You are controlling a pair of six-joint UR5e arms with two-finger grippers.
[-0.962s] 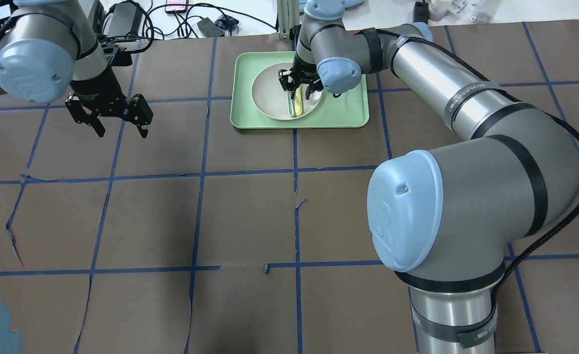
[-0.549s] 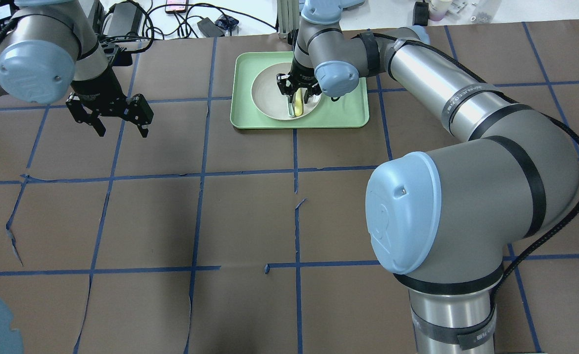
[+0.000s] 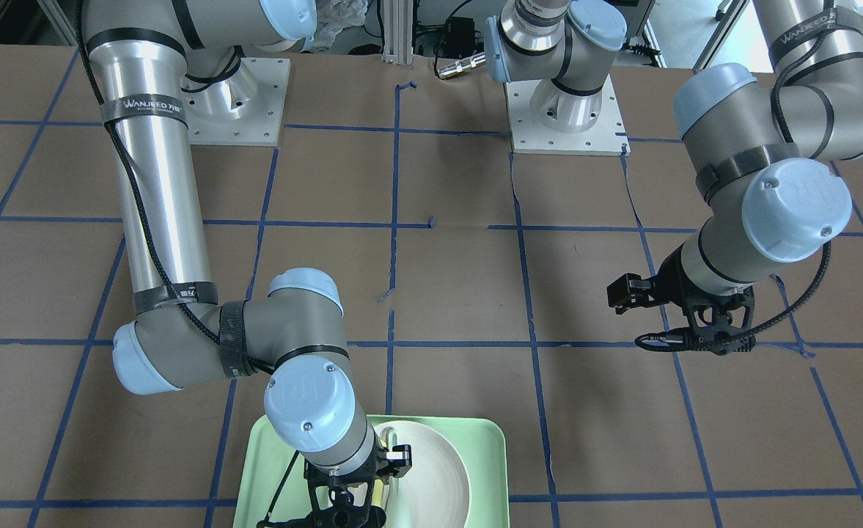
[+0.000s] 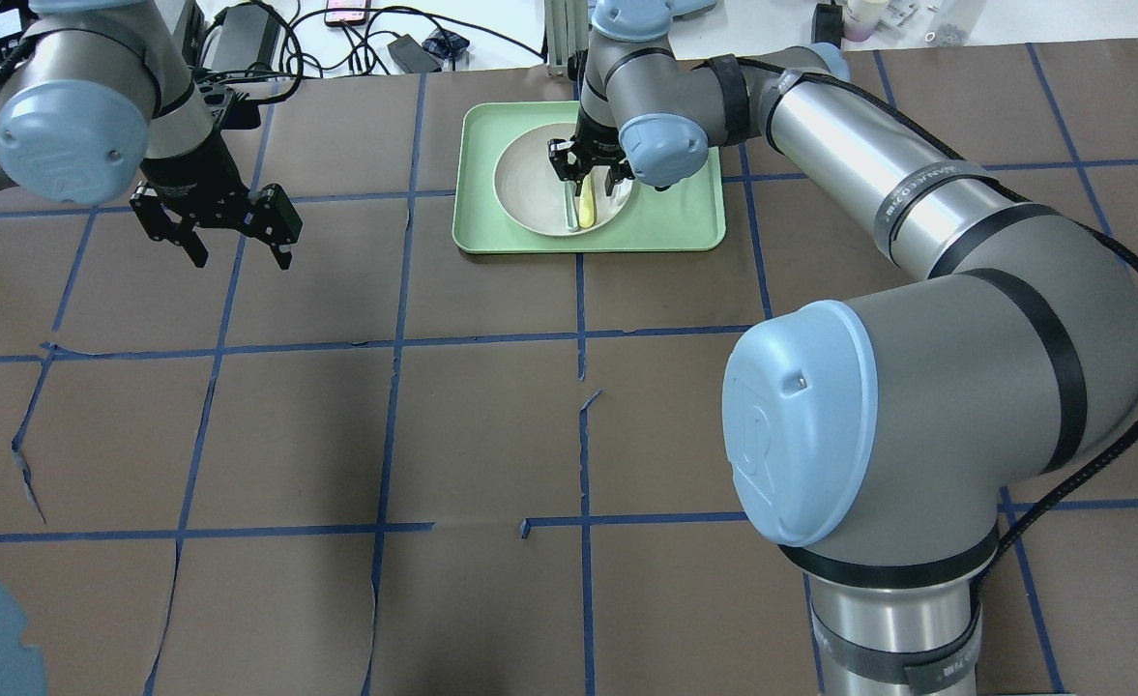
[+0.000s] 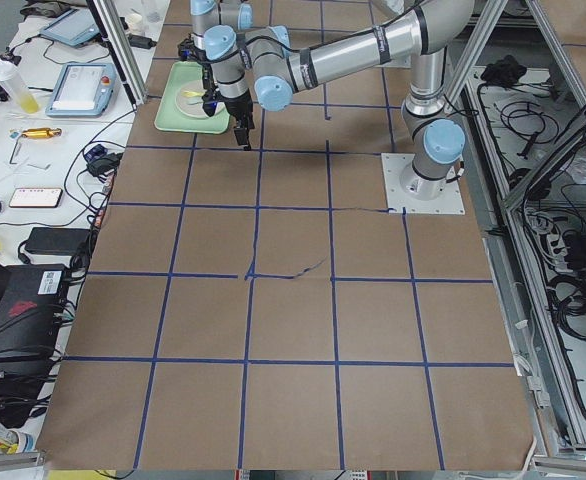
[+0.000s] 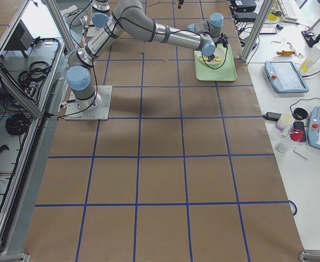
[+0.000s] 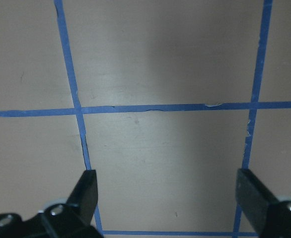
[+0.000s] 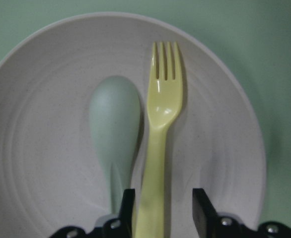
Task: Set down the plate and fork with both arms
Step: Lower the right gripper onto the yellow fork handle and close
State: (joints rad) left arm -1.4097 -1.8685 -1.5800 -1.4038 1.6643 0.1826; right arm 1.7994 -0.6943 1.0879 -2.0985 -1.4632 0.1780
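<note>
The right gripper takes hold of the fork by its slim yellow handle (image 8: 152,198) next, since the fork's pointed tines lie at its far end.
The off-white plate (image 4: 528,184) sits on the light-green tray (image 4: 675,220) at the far middle of the table. The yellow fork (image 8: 163,111) lies in the plate beside a pale grey-green spoon (image 8: 114,119); it also shows in the overhead view (image 4: 586,205). My right gripper (image 8: 160,201) is low over the plate. Its jaws are open and straddle the fork's handle, with a gap on one side. My left gripper (image 4: 240,259) is open and empty above bare table at the left, far from the tray; the left wrist view (image 7: 170,193) shows only paper below it.
The table is covered in brown paper with blue tape lines (image 4: 394,338). Cables and small devices (image 4: 240,39) lie beyond the far edge. The tray (image 3: 486,455) is at the table's edge on the operators' side. Both arm bases (image 3: 563,110) stand on the robot's side.
My right wrist shifted slightly over the plate and came back. The fork and the spoon lie where they were. My left arm has barely moved.
</note>
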